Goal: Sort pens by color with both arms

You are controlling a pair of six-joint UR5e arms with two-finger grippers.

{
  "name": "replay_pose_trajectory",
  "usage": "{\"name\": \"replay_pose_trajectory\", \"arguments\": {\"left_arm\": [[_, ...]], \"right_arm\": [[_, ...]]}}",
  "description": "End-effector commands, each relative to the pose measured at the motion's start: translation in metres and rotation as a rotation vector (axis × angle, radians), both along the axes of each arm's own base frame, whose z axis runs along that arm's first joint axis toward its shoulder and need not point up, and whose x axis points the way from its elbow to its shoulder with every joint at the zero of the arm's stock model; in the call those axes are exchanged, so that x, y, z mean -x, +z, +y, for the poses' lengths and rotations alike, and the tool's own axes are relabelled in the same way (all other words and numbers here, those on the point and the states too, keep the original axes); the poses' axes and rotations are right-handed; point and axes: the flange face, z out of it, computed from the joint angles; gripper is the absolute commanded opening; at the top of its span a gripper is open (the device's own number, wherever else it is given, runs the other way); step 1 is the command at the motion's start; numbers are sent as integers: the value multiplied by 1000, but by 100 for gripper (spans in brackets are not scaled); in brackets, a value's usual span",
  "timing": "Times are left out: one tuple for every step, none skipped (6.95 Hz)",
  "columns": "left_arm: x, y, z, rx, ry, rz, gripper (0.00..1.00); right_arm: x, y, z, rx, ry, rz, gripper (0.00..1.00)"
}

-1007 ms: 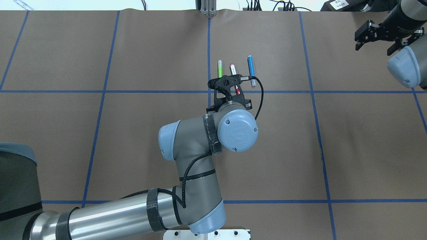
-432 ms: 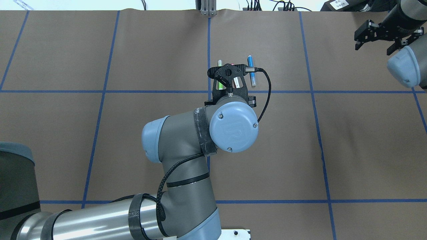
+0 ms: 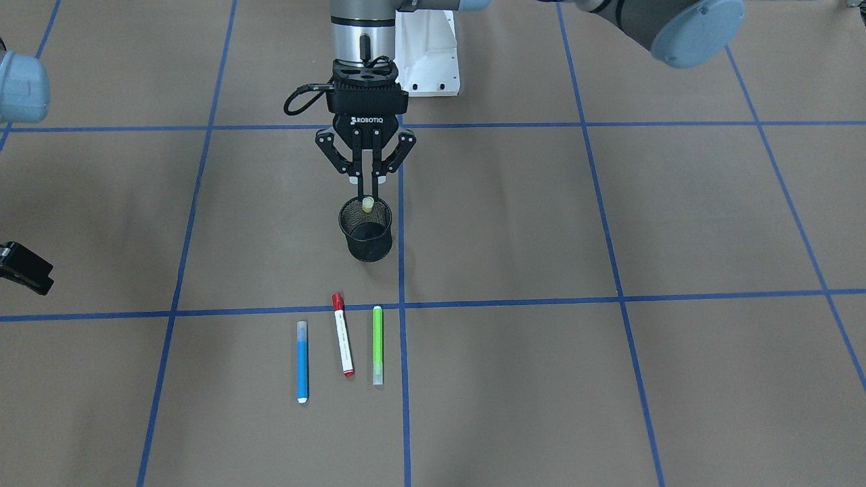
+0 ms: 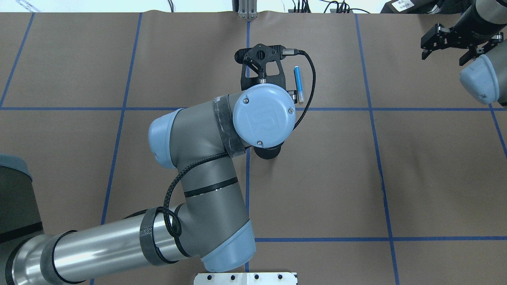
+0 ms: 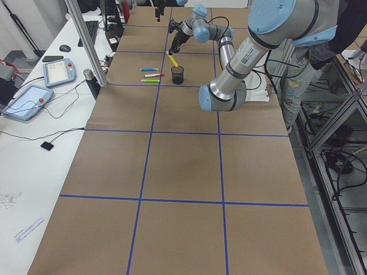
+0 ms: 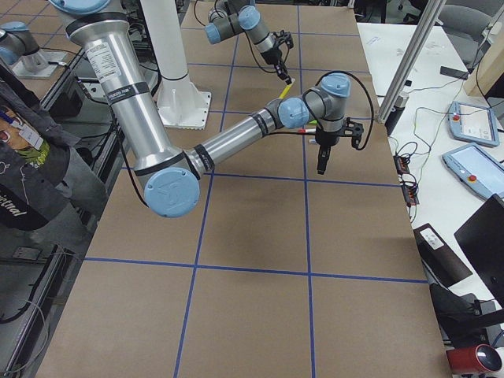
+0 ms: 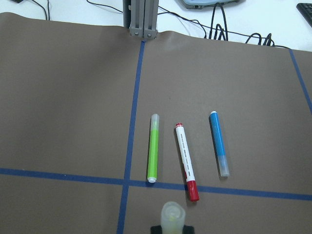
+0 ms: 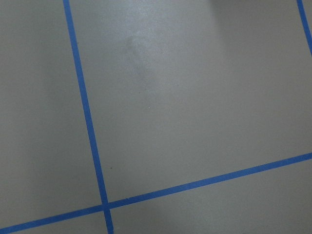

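Observation:
My left gripper needs to move about 9 cm toward the green pen and about 2 cm down to lay the yellow pen on the table before it opens: the pen ends above the black mesh cup's opening.
My left gripper (image 3: 367,195) is shut on the yellow pen (image 3: 367,205) and holds it over the black mesh cup (image 3: 365,230), with the pen's end at the cup's mouth. The yellow pen also shows at the bottom of the left wrist view (image 7: 173,217). The blue pen (image 3: 302,362), the white pen with a red cap (image 3: 343,335) and the green pen (image 3: 377,345) lie side by side on the table beyond the cup. In the overhead view only the blue pen (image 4: 298,84) shows; the left wrist hides the others. My right gripper (image 4: 443,57) is open and empty at the far right.
Brown paper with blue tape grid lines (image 3: 399,304) covers the table. The white pedestal base (image 3: 426,61) stands behind the cup. The cup (image 4: 268,152) peeks out from under the left wrist in the overhead view. Cables and tablets (image 5: 28,100) lie on the side bench.
The left wrist has risen and moved toward the pens on the table, now covering the green and red-capped ones in the overhead view; the cup edge has come into sight. The right arm has not moved.

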Motion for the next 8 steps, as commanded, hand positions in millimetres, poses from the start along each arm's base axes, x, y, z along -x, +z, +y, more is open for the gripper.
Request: {"name": "replay_pose_trajectory", "arguments": {"left_arm": [[31,9,-49,32,12,-24,0],[28,20,-70,74,53,-50,0],[25,33,-88,98,55,-77,0],[23,35,-89,103,62,-82,0],[23,34,-89,103,63,-81,0],[29,35,-95,102,65,-84,0],[51,41,-112,111,158,-97,69],[68,57,-125,126,176,-106,99]], "right_arm": [[0,0,0,0,-1,0,99],[0,0,0,-1,0,1,99],[0,0,0,0,-1,0,99],[0,0,0,0,-1,0,99],[0,0,0,0,-1,0,99],[0,0,0,0,-1,0,99],[0,1,0,-4,-7,1,99],[-3,2,-1,-16,-23,6,100]]}}
